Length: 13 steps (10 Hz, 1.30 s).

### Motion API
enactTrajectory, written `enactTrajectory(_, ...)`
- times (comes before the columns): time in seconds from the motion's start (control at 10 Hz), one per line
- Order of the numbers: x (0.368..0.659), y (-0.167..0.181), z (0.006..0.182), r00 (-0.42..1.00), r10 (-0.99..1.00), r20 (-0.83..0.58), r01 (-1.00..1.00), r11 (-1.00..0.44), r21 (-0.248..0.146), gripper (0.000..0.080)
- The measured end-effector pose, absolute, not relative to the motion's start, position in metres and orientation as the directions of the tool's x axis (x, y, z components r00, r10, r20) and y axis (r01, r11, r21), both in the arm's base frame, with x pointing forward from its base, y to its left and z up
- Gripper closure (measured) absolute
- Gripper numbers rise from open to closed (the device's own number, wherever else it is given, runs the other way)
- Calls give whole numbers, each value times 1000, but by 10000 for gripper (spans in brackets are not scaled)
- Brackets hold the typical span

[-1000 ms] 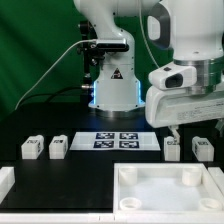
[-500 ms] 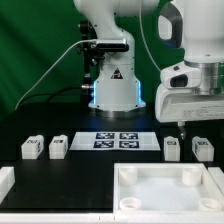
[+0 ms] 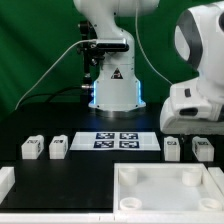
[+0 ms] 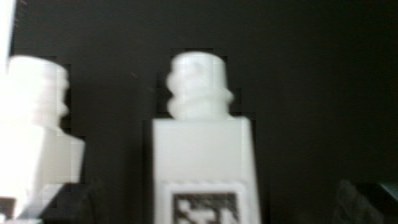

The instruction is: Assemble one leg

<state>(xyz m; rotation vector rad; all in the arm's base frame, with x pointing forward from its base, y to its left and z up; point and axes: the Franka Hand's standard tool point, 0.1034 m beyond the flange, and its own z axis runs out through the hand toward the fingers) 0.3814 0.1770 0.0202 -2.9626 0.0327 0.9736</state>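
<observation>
My gripper grabs the leg by its square tagged end (image 3: 203, 154) (image 4: 206, 195) next, which leaves its rounded end free for the white tray-like part.
Several white legs with square tags lie on the black table in the exterior view: two at the left (image 3: 31, 148) (image 3: 58, 147) and two at the right (image 3: 172, 148) (image 3: 203, 149). My gripper (image 3: 200, 128) hangs just above the two right legs, about over the outer one. In the wrist view one leg (image 4: 201, 130) lies centred between my dark fingertips (image 4: 64, 200), and its tag (image 4: 208, 205) shows. A second leg (image 4: 36, 120) lies beside it. The gripper (image 4: 214, 202) is open and holds nothing.
The marker board (image 3: 117, 140) lies between the two pairs of legs. A large white tray-like part with a raised rim (image 3: 120, 176) sits at the front. Another white part (image 3: 5, 181) shows at the front on the exterior view's left. The robot base (image 3: 112, 85) stands behind.
The arm has swung slightly toward the exterior view's right and come a little lower, staying above the two right legs.
</observation>
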Motion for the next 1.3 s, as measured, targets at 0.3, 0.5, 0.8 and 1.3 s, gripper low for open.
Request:
enactTrajectory(0.3,384,176,17,701,-10,-713,-22,-1000,-7,151)
enactTrajectory(0.5,383,177,14,690,-19,-723,-27,-1000,1,151)
enactTrajectory(0.8,388,178,6,640,-33,-768,-43,-999,7,151)
enactTrajectory(1.3,387,178,5,641,-32,-767,-41,-999,7,416)
